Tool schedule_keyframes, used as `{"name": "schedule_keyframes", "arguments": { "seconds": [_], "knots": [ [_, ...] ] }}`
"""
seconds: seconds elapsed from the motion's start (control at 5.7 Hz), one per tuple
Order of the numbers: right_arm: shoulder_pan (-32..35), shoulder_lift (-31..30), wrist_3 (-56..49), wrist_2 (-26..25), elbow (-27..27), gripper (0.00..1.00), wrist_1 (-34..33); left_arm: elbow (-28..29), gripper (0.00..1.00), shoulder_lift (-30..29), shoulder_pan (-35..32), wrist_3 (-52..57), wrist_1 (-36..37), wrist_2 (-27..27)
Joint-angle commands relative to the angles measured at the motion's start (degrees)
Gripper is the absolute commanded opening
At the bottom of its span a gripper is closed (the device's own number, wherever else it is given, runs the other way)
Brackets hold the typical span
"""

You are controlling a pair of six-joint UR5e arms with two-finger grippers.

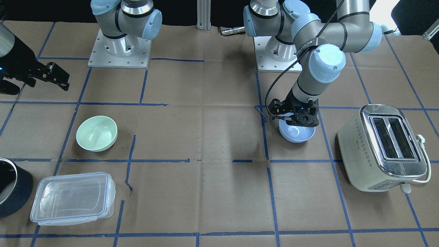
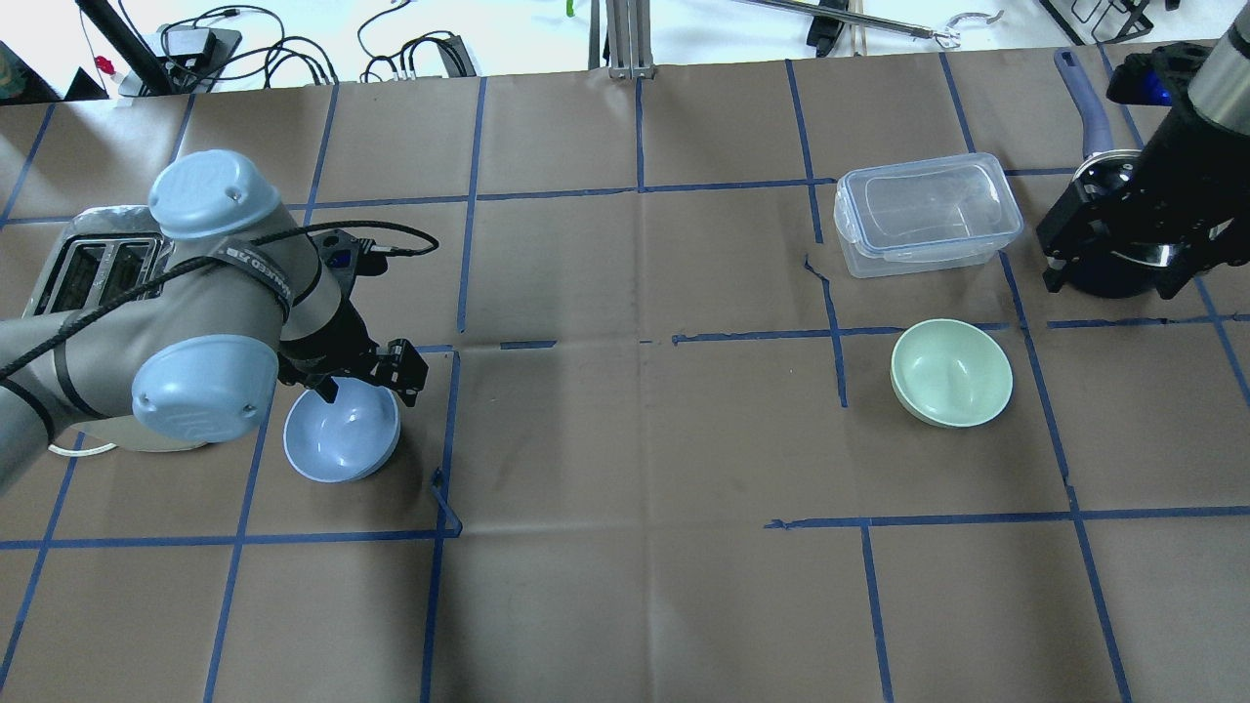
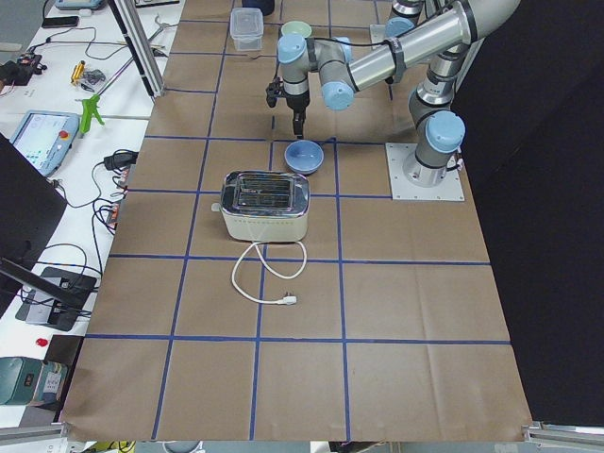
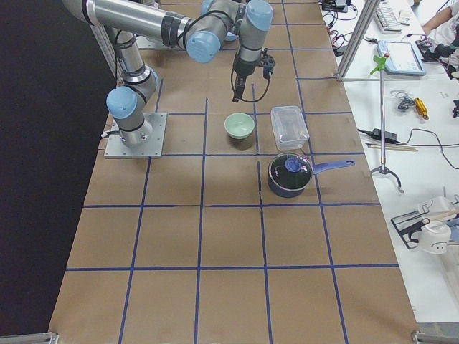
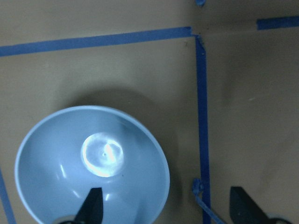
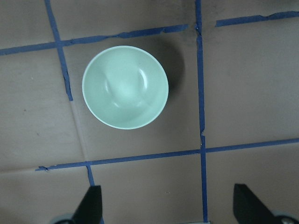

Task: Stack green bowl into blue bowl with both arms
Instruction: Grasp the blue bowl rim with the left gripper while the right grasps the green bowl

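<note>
My left gripper picks up the blue bowl by its rim (image 5: 167,177) next, to bring it over as the base for stacking.
The pale blue bowl (image 1: 297,133) (image 2: 342,432) sits upright on the paper on my left side. My left gripper (image 1: 295,120) (image 2: 366,386) is open just above its rim. In the left wrist view (image 5: 166,205) one finger hangs over the inside of the blue bowl (image 5: 91,165) and the other over the paper outside it. The mint-green bowl (image 1: 97,133) (image 2: 951,372) sits upright on my right side. My right gripper (image 1: 34,85) (image 2: 1113,278) is open and empty, held high; its wrist view shows the green bowl (image 6: 125,87) well below it.
A cream toaster (image 1: 384,147) (image 2: 98,273) with a loose cord stands just beyond the blue bowl. A clear lidded container (image 1: 73,197) (image 2: 928,215) lies past the green bowl, with a dark navy pot (image 1: 12,185) (image 4: 289,174) beside it.
</note>
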Motion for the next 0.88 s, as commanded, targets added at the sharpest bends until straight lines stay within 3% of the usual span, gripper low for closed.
{"name": "schedule_keyframes", "arguments": {
  "seconds": [0.0,0.18,0.35,0.53,0.7],
  "knots": [
    [-1.54,0.81,-0.76,-0.99,9.44,1.00,-11.87,-1.91,0.84,-4.50,0.03,-0.05,3.92,0.07],
    [-1.45,2.47,-0.85,-0.91,13.42,1.00,-20.15,-1.39,0.36,-4.96,0.03,1.08,3.92,0.51],
    [-1.45,6.83,-4.07,-0.91,14.68,1.00,-27.80,-1.38,0.07,-5.22,0.03,1.35,3.92,0.60],
    [-1.45,9.84,-4.19,-0.30,15.21,1.00,-30.23,-1.21,0.00,-5.58,-0.05,1.09,4.19,0.69],
    [-1.02,11.08,-4.28,-0.03,16.35,1.00,-33.30,0.10,0.00,-5.58,-0.14,0.74,4.88,0.60]
  ]
}}
